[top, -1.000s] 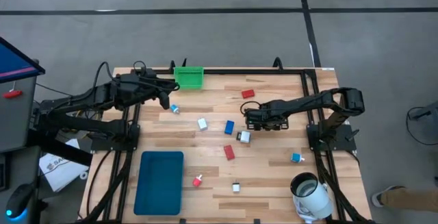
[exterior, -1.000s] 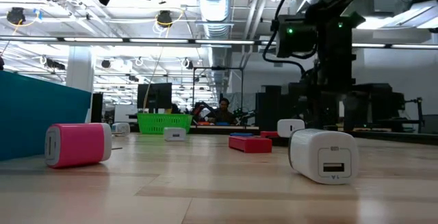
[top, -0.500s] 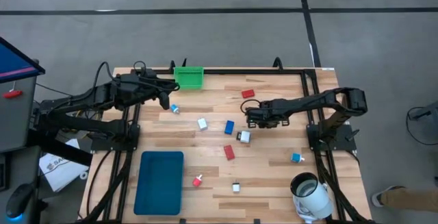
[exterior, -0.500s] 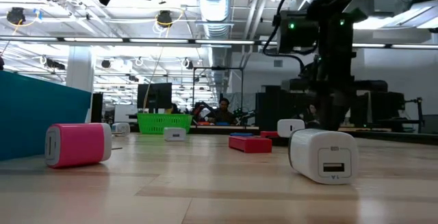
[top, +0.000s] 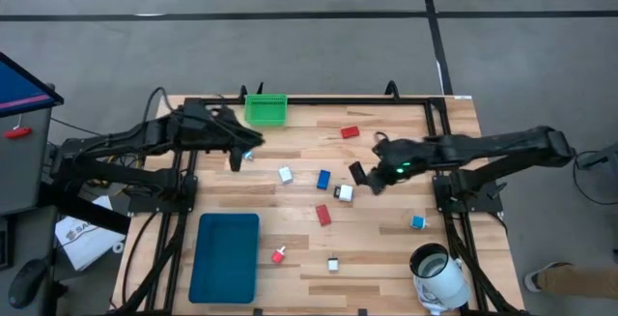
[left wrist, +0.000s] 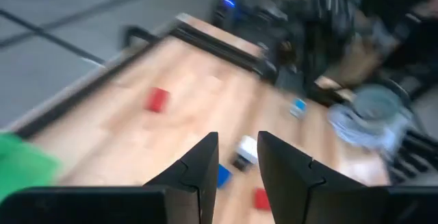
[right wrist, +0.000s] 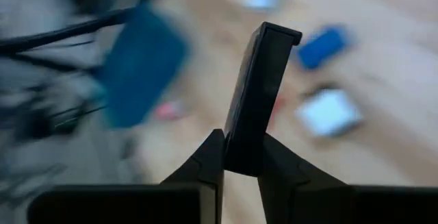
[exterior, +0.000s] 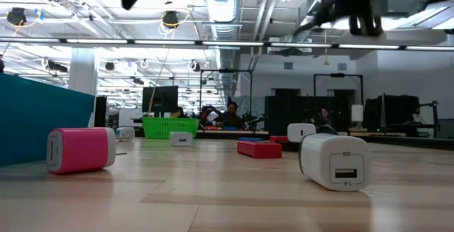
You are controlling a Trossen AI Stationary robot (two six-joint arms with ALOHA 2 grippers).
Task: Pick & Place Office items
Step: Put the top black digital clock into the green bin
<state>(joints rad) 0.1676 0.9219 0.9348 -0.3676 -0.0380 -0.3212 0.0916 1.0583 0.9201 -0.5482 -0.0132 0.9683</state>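
The left gripper should next grab the black block, which has to be placed in the green bin (top: 266,109), by its loose end (top: 356,173).
Small office items lie scattered on the wooden table (top: 386,248): a red block (top: 350,132), a blue block (top: 323,179), white bits (top: 286,174) (top: 344,192), a second red block (top: 323,215), a cyan bit (top: 418,222) and a pink-red bit (top: 278,255). My right gripper (top: 362,173) hangs above the table's middle, shut on a black oblong block (right wrist: 263,87). My left gripper (top: 237,154) hovers near the green bin (top: 266,109). In the left wrist view its fingers (left wrist: 236,166) stand slightly apart with nothing between them. A cyan bit (top: 248,155) lies beside it. My right gripper pinches the black block by one end (right wrist: 239,152) between its two fingers. The block lies along the fingers and sticks out past their tips. It is lifted clear of the table, above the blue block (right wrist: 321,46) and a white bit (right wrist: 330,111).
A teal tray (top: 225,256) lies at the near left. A white mug-like cylinder (top: 439,275) stands at the near right corner. A small white bit (top: 333,265) lies near the front edge. In the low view a pink block (exterior: 80,149) and a white block (exterior: 333,161) sit close.
My right gripper has shut on the black block and risen with it, lifting it clear of the table while the arm drew back. My left gripper has shifted a little toward the table's right.
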